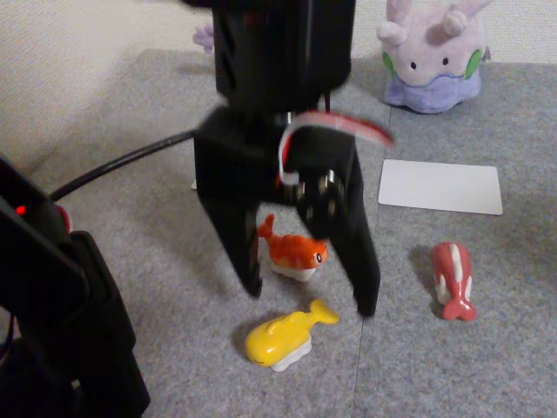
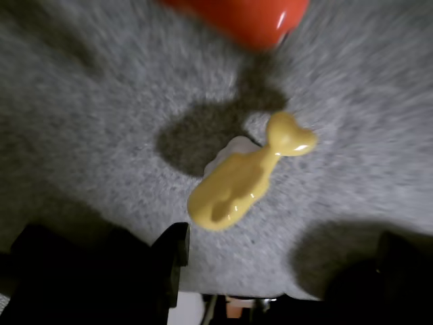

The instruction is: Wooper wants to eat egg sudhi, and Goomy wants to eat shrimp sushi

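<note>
I should next grab the yellow egg sushi by its rounded body [image 1: 277, 340] and leave the tail [image 1: 324, 313] free, so that I can serve Wooper.
My black gripper [image 1: 309, 292] hangs open just above the grey carpet, holding nothing. The orange shrimp sushi [image 1: 296, 248] shows between its two fingers, slightly behind them. The yellow egg sushi [image 1: 283, 335] lies in front of the fingertips, tail pointing right. In the wrist view the egg sushi [image 2: 237, 183] lies ahead of the open gripper [image 2: 284, 244], and the shrimp sushi [image 2: 237, 17] sits blurred at the top edge. Goomy [image 1: 432, 57] sits at the back right. Wooper is hidden behind the arm; a small purple bit [image 1: 203, 37] peeks out at its left.
A red-and-white striped toy [image 1: 452, 279] lies right of the gripper. A white card [image 1: 441, 185] lies flat in front of Goomy. A black cable [image 1: 122, 165] runs leftward, and the arm's black base [image 1: 61, 313] stands at the lower left.
</note>
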Controlling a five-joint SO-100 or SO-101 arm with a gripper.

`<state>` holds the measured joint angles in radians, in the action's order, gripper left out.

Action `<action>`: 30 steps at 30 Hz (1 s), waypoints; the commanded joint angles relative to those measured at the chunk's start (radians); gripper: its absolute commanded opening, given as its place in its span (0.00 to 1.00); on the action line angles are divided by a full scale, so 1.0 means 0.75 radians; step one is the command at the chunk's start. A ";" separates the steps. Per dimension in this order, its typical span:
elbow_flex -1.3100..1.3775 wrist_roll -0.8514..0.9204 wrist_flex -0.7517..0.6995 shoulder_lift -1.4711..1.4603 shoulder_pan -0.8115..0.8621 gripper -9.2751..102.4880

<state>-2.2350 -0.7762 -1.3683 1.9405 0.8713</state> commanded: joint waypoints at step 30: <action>-0.317 -0.098 0.358 0.080 -0.018 0.24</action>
<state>-2.4774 -0.8422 -1.1091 1.9834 0.8590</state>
